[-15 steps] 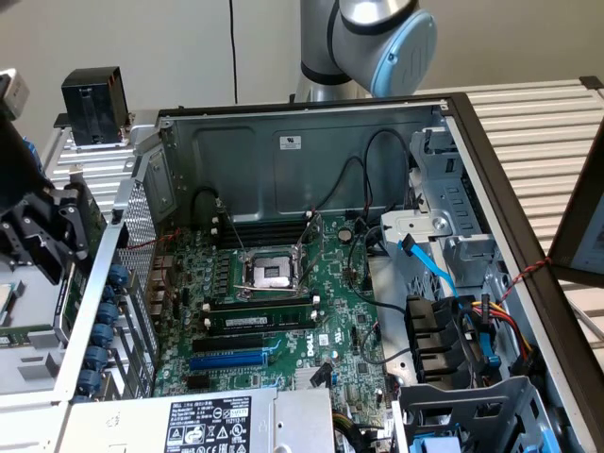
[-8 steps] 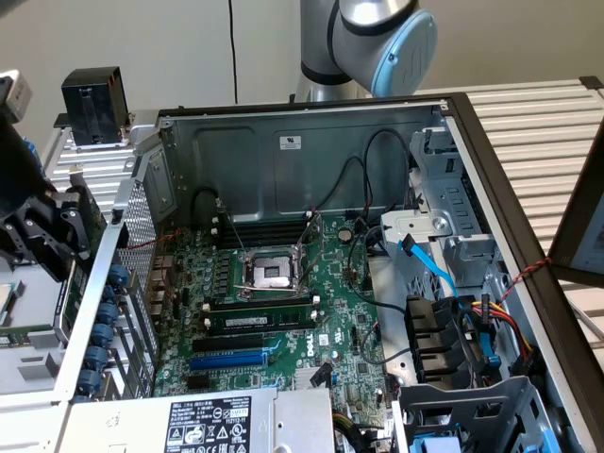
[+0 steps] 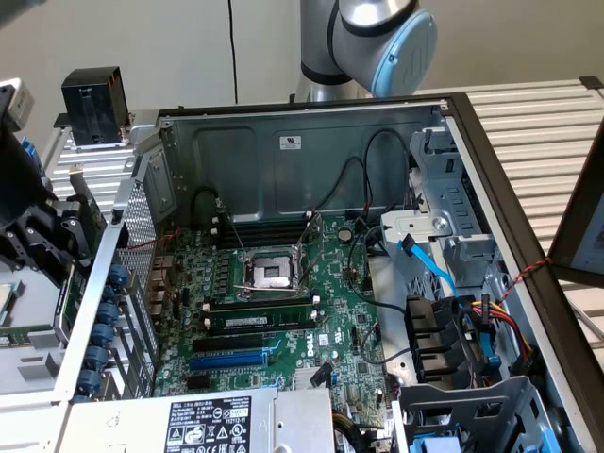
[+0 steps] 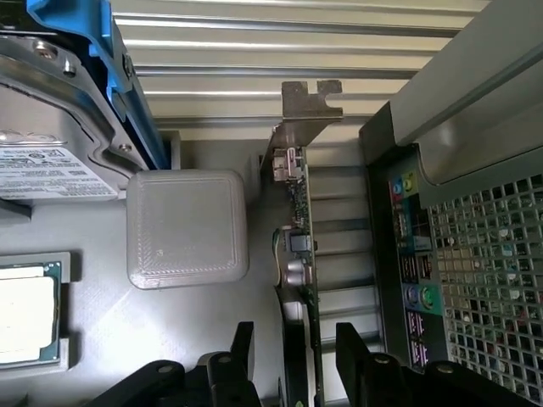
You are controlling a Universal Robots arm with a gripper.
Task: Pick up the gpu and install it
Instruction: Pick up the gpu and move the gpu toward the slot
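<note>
My gripper should next grab the GPU (image 4: 299,222) across its flat cooler cover (image 4: 297,360), since bare parts stick out of the board near its bracket. Then it can install the GPU.
The gpu (image 4: 299,222) stands on edge in a grey tray outside the computer case, as a thin green board with a silver metal bracket (image 4: 307,110) at its far end. My gripper (image 4: 297,366) is open and straddles the card's near end, one black finger (image 4: 243,354) on each side, with gaps left between the fingers and the card. In the exterior view my gripper (image 3: 55,253) hangs at the exterior view's left, just outside the case wall.
The open case holds the motherboard (image 3: 283,293) with a blue slot (image 3: 231,360) and a seated memory stick (image 3: 260,321). A black cube (image 3: 92,104) sits behind. By the card are a grey square block (image 4: 187,229), a hard drive (image 4: 51,161), a processor chip (image 4: 25,309) and the case's rear ports (image 4: 407,254).
</note>
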